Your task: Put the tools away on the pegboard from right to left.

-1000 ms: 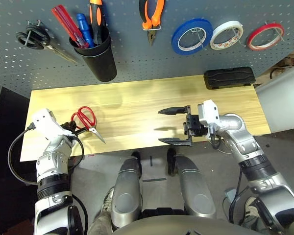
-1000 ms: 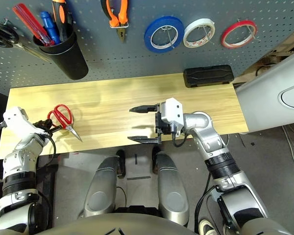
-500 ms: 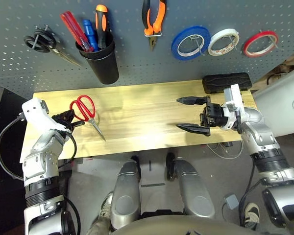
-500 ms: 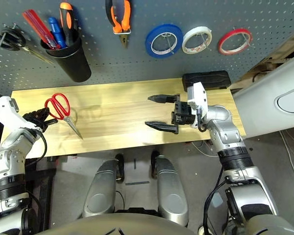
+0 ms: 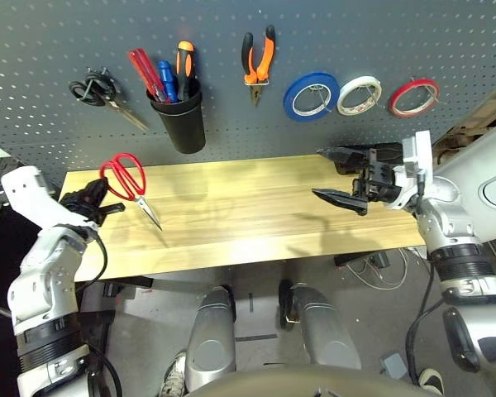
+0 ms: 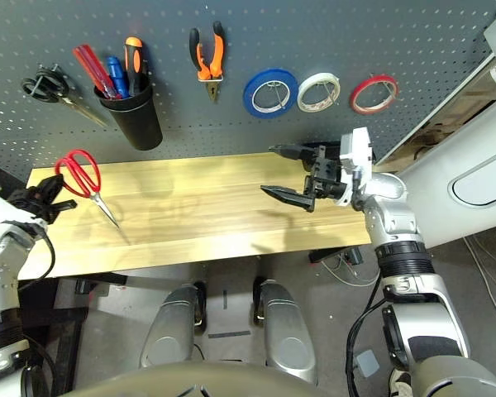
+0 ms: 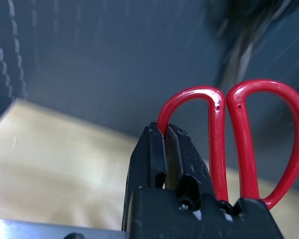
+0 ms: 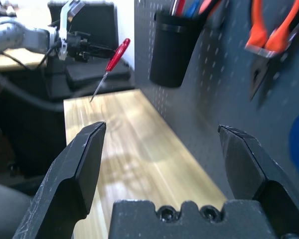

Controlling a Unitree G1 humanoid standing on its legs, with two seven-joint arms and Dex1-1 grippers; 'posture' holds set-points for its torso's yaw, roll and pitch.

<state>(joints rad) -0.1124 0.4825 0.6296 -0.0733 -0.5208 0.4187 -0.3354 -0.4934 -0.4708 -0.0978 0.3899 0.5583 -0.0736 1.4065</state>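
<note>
The red loops are below the black-handled scissors' hook, so it's too early for my left gripper to let go of the red-handled scissors point(image 5: 126, 179). It should first move them about 7 cm toward the pegboard and about 4 cm up, and let go only once a loop rests on that hook.
My left gripper point(image 5: 103, 204) is shut on one handle loop of the red-handled scissors point(image 5: 126, 179), held above the table's left end with the blades pointing down and to the right. The left wrist view shows the fingertips point(image 7: 164, 137) pinching that red loop point(image 7: 239, 144). The pegboard point(image 5: 231, 116) carries the red tape ring point(image 5: 413, 97) at far right, the orange-and-black pliers point(image 5: 259, 58) on a hook, and the red-handled screwdriver point(image 5: 143, 73) in the black cup point(image 5: 182, 120). My right gripper point(image 5: 317, 173) hangs open and empty over the table's right end.
Blue tape point(image 5: 312, 93) and white tape point(image 5: 360, 93) hang between the pliers and the red ring. Black-handled scissors point(image 5: 99, 89) hang left of the cup, above the held scissors. The wooden table point(image 5: 231, 215) runs below the board.
The camera has tilted up. My left gripper has lifted the red scissors off the table, up and to the left. The right arm has swung right and back, still open.
</note>
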